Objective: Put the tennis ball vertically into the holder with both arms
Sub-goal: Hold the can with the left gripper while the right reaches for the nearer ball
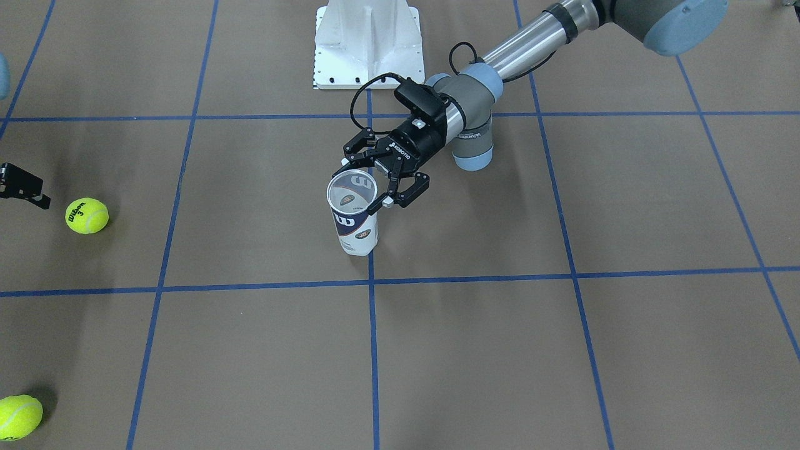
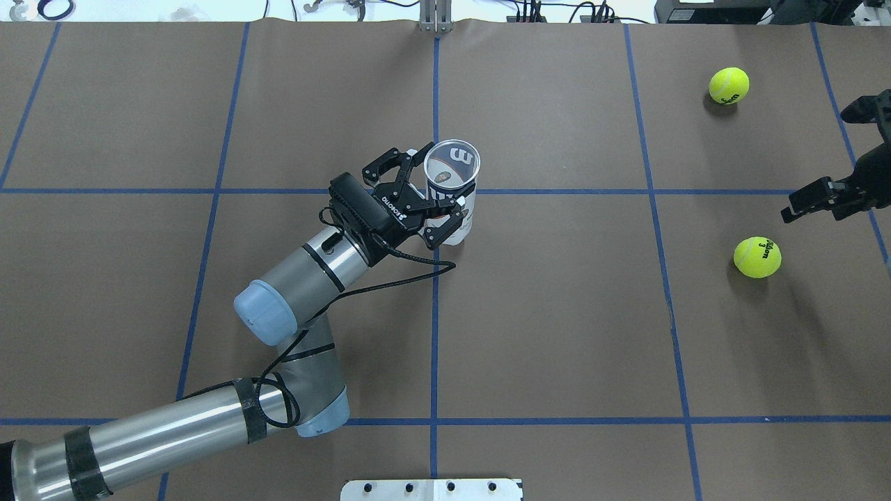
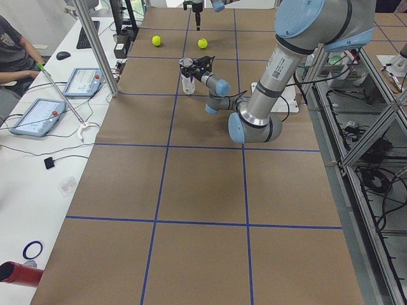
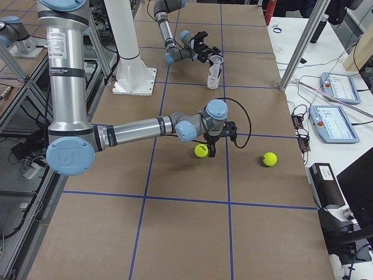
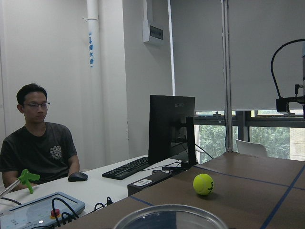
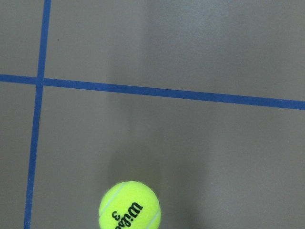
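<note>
I need to pick up the yellow tennis ball next with my right gripper, by its round fuzzy sides. Then I can drop it upright into the holder [image 1: 354,219].
The clear holder [image 1: 354,219] with its navy-and-white label stands upright and open-topped mid-table; it also shows in the overhead view [image 2: 456,191]. My left gripper [image 1: 375,181] is level with its upper part, jaws closed against both sides of it, gripping the holder; its rim [image 5: 171,217] fills the left wrist view's bottom edge. My right gripper [image 2: 818,160] is open, fingers spread, above and just beside a yellow Wilson tennis ball [image 2: 757,257], which lies on the table at the bottom of the right wrist view [image 6: 129,206]. Its fingers do not show in that view.
A second tennis ball [image 2: 729,85] lies further out on the robot's right side. The white base stand [image 1: 367,44] is behind the holder. An operator [image 5: 38,138] sits at a desk with monitor and tablets beyond the table's far edge.
</note>
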`<state>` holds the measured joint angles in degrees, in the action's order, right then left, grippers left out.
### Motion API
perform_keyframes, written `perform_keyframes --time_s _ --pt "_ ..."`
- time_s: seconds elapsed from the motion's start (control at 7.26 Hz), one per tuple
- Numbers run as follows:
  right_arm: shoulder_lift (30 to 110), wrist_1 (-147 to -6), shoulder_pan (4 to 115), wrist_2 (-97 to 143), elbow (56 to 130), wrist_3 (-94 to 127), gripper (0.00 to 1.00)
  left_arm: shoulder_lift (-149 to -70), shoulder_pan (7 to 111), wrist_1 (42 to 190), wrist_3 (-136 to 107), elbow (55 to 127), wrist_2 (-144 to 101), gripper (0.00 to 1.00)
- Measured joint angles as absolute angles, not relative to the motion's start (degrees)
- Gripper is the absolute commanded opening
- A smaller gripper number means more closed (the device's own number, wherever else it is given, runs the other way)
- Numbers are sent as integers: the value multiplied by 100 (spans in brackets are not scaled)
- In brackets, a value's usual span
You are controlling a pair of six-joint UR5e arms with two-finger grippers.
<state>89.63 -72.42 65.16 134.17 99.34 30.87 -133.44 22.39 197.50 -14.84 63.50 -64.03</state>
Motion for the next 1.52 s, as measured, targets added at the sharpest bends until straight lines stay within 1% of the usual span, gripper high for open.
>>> perform_keyframes --time_s 0.28,0.83,1.52 --pt "9001 -6996 6139 13160 9933 3332 99 -13342 2234 19749 -1485 6353 -6376 82" --pt "9083 -6945 5604 12728 9897 3623 99 -13342 2232 19749 -1478 6353 -6372 82" --pt "9016 -6943 5442 12553 9736 3695 97 -13342 2232 19749 -1477 6306 -6372 82"
